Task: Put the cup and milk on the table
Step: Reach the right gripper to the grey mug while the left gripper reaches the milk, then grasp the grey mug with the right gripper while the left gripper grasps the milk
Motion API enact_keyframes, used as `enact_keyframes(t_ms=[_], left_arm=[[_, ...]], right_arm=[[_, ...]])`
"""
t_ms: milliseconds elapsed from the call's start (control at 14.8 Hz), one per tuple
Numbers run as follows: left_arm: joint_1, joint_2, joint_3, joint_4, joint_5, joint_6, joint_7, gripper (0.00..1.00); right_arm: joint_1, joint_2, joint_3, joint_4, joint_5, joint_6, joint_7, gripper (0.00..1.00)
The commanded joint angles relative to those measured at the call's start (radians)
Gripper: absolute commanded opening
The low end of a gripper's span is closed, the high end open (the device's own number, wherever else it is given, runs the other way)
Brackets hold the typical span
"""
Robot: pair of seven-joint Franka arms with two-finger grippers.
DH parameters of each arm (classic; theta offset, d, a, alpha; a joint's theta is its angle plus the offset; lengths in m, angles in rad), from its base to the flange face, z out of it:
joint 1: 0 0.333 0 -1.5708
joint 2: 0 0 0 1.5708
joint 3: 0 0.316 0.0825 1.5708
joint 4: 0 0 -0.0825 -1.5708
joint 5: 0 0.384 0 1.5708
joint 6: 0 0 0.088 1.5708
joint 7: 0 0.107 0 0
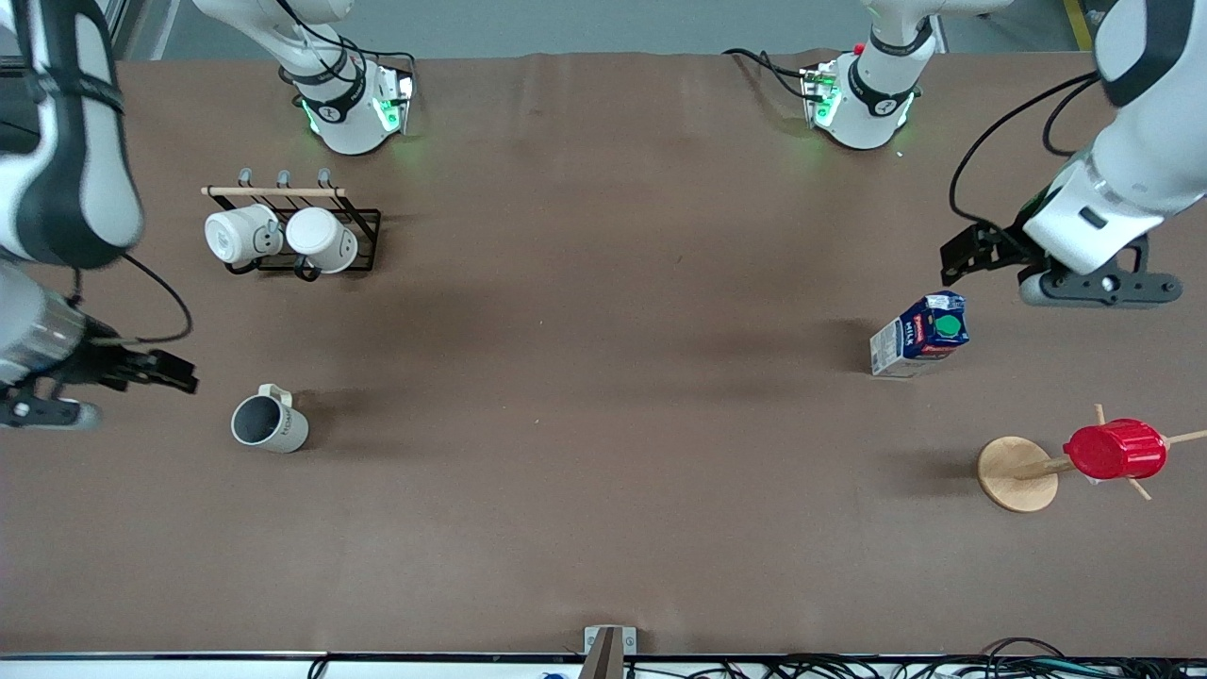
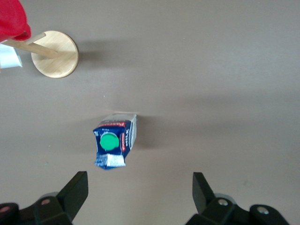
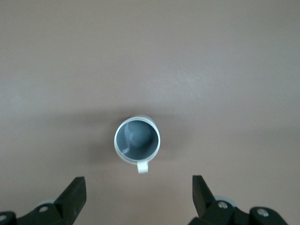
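The right gripper pinches the cup by its rim (image 1: 282,421) (image 3: 158,146) next, to place the cup on the tabletop.
The beige-grey cup (image 1: 270,424) stands upright on the brown table (image 1: 603,377) toward the right arm's end. In the right wrist view it (image 3: 137,139) shows its grey inside and pale handle. My right gripper (image 1: 174,372) (image 3: 139,183) is open and empty, in the air over bare table beside the cup. The dark-blue milk (image 1: 920,335) with its green cap stands on the table toward the left arm's end, and it also shows in the left wrist view (image 2: 112,143). My left gripper (image 1: 964,255) (image 2: 140,182) is open and empty, over bare table beside the milk.
A black rack (image 1: 363,240) with two white mugs (image 1: 283,236) stands near the right arm's base. A red ribbed cup (image 1: 1116,450) (image 2: 11,18) hangs on a wooden stand with a round base (image 1: 1016,473) (image 2: 55,54), nearer the front camera than the milk.
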Motion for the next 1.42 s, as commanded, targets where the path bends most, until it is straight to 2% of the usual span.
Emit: enact_keyframes(t_ms=[0,270,608,743,811,1014,1081,1149,1216,1351], left_arm=[[0.04,-0.017,-0.01,-0.102,0.016,0.098,0.03,0.98],[0.084,-0.017,-0.01,-0.22,0.013,0.212,0.085,0.96],[0.123,0.021,-0.011,-0.237,-0.007,0.247,0.139,0.96],[0.126,0.029,-0.011,-0.246,-0.013,0.255,0.14,0.96],[0.126,0.035,-0.011,-0.256,-0.015,0.277,0.14,0.96],[0.123,0.037,-0.011,-0.314,-0.015,0.339,0.139,0.96],[0.123,0.038,-0.011,-0.328,-0.015,0.359,0.139,0.96],[0.123,0.041,-0.011,-0.332,-0.015,0.372,0.139,0.96],[0.123,0.047,-0.011,-0.335,-0.015,0.379,0.139,0.96],[0.123,0.054,-0.011,-0.346,-0.013,0.383,0.139,0.95]], right_arm=[[-0.011,0.026,0.011,-0.134,-0.003,0.197,-0.047,1.0],[-0.015,0.134,0.009,-0.15,-0.009,0.327,-0.104,1.0],[-0.017,0.197,0.009,-0.156,-0.014,0.396,-0.157,0.99],[-0.018,0.212,0.009,-0.158,-0.014,0.407,-0.157,0.93],[-0.018,0.214,0.009,-0.158,-0.014,0.407,-0.157,0.87],[-0.026,0.22,0.009,-0.156,-0.014,0.407,-0.157,0.54],[-0.026,0.22,0.009,-0.156,-0.014,0.407,-0.157,0.39],[-0.026,0.221,0.008,-0.156,-0.014,0.407,-0.155,0.17],[-0.028,0.223,0.009,-0.155,-0.014,0.408,-0.152,0.01],[-0.031,0.222,0.008,-0.147,-0.014,0.399,-0.149,0.0]])
